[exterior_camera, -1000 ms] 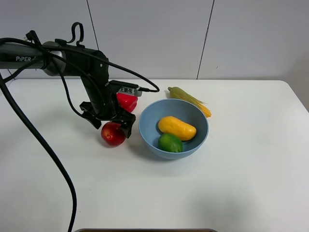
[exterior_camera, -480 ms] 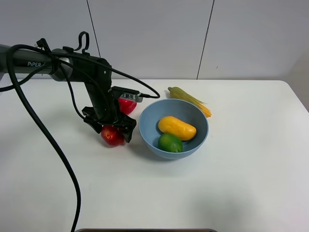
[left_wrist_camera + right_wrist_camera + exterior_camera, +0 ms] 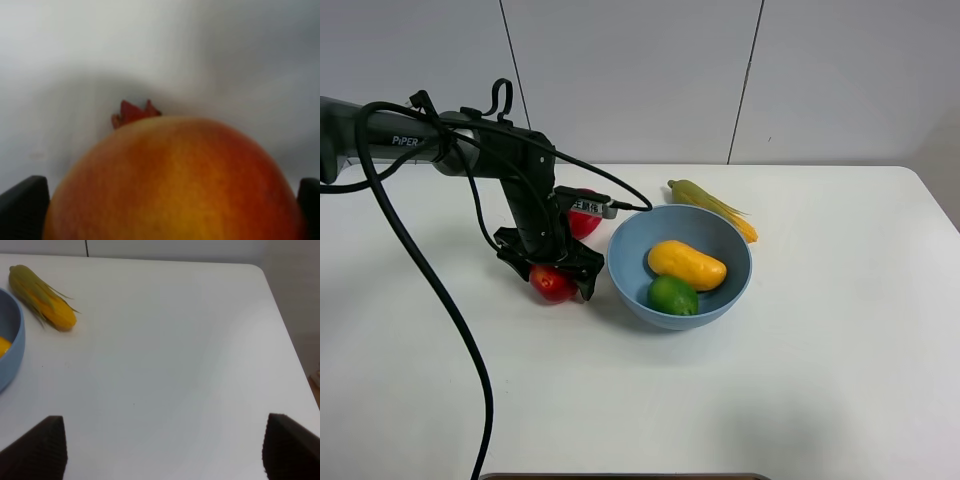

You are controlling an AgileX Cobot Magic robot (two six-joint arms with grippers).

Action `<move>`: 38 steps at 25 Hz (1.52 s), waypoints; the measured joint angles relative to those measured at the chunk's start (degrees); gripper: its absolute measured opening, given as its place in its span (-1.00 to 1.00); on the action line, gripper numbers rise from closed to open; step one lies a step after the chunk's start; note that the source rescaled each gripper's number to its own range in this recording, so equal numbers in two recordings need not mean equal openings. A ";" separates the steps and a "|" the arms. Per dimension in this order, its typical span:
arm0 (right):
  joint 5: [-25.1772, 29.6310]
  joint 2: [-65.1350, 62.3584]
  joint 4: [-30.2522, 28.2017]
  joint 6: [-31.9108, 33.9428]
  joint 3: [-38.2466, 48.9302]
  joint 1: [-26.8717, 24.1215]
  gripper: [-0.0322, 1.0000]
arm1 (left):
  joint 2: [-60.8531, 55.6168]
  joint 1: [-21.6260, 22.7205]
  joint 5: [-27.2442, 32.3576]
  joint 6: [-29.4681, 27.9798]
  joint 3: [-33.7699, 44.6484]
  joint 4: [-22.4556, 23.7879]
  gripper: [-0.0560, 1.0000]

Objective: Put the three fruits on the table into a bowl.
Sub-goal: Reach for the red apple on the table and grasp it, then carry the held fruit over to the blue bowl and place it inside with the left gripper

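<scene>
My left gripper should next grab the pomegranate by its rounded sides to bring the last fruit into the light-blue bowl.
The pomegranate lies on the white table, just left of the light-blue bowl. My left gripper is down over the pomegranate with its jaws open, one on each side. In the left wrist view the pomegranate fills the picture between the two black fingertips, and the gripper is not closed on it. The yellow-orange mango and the green lime lie in the bowl. My right gripper is open and empty over bare table.
A red bell pepper sits right behind the left arm's wrist. A corn cob lies behind the bowl; it also shows in the right wrist view beside the bowl's rim. A black cable trails over the table's left.
My left gripper has come down and slightly right, from above the pomegranate to astride it. The pomegranate, bowl, mango and lime have not moved.
</scene>
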 joint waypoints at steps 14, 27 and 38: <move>0.00 0.00 0.00 0.00 0.00 0.00 0.05 | 1.08 0.00 -0.25 0.29 0.00 1.25 0.11; 0.00 0.00 0.00 0.00 0.00 0.00 0.05 | 1.08 0.00 -0.25 0.29 0.00 1.32 -0.40; 0.00 0.00 0.00 0.00 0.00 0.00 0.05 | 0.91 0.00 2.14 0.29 0.00 1.38 -0.40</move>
